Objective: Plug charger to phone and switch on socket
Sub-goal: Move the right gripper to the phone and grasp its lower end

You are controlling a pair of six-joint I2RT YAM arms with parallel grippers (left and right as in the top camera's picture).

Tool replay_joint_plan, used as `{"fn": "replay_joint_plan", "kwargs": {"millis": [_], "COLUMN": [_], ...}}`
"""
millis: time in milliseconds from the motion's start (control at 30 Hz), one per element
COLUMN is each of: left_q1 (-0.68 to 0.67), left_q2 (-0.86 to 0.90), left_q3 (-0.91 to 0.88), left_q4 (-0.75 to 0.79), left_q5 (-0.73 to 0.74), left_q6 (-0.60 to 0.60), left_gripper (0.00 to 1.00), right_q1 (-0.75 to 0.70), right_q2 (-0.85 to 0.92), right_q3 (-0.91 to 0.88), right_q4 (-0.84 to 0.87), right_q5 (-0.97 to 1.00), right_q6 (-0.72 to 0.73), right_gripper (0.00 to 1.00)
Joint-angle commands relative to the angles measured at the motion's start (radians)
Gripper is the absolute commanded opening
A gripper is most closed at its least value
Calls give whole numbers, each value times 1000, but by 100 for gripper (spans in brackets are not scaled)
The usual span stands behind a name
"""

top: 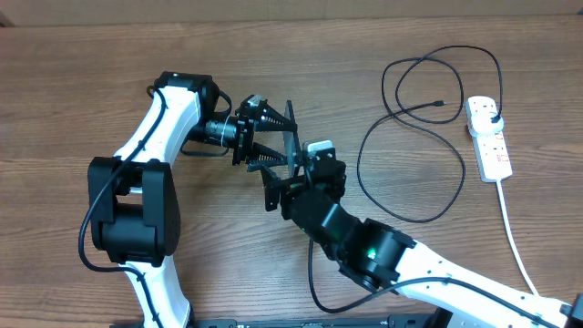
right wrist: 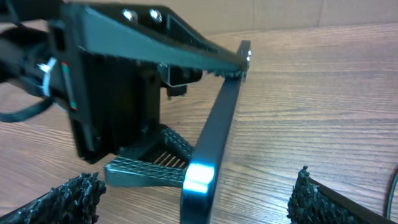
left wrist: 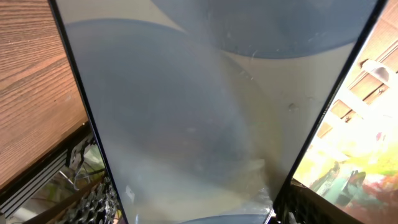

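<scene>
Next, the right gripper grabs the phone's near end [top: 293, 162] [right wrist: 202, 176] across its flat sides, to turn it and hand it back to my left gripper.
My left gripper [top: 278, 137] is shut on the phone [top: 293, 128] and holds it on edge above the table. In the left wrist view the phone's pale screen [left wrist: 199, 112] fills the frame between the fingers [left wrist: 199, 214]. In the right wrist view the phone [right wrist: 214, 124] is edge-on, clamped top and bottom by the left fingers. My right gripper [right wrist: 193, 208] is open, with the phone's near end between its fingers; it also shows in the overhead view [top: 284, 182]. The charger [top: 410, 137] lies in loops at the right, its plug in the socket [top: 487, 137].
The socket's thick white cord [top: 515, 237] runs toward the front right edge. The charger's connector tip [top: 442, 105] lies loose on the wood, far right of both grippers. A black cable [right wrist: 392, 186] shows at the right wrist view's edge.
</scene>
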Motion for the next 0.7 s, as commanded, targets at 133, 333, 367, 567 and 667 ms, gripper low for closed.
{"fn": "replay_joint_plan", "kwargs": {"millis": [133,333,367,567,667], "left_q1": [-6,-6,-6,-6,-6], "left_q2": [1,1,1,1,1], "left_q3": [24,24,24,24,24], "left_q4": [0,0,0,0,0], "left_q5": [37,38,38,38,37], "left_q6": [58,64,64,64,64], "left_gripper": [59,60,59,59,59], "right_q1": [-29,-69,-72,-76,-76], "right_q2": [39,40,40,56,87], "right_q3": [22,22,22,22,22], "right_q4": [48,57,67,100,100], "right_q5": [31,17,2,-45,-44], "right_q6": [3,3,3,3,3], "right_gripper": [88,73,71,66,63]}}
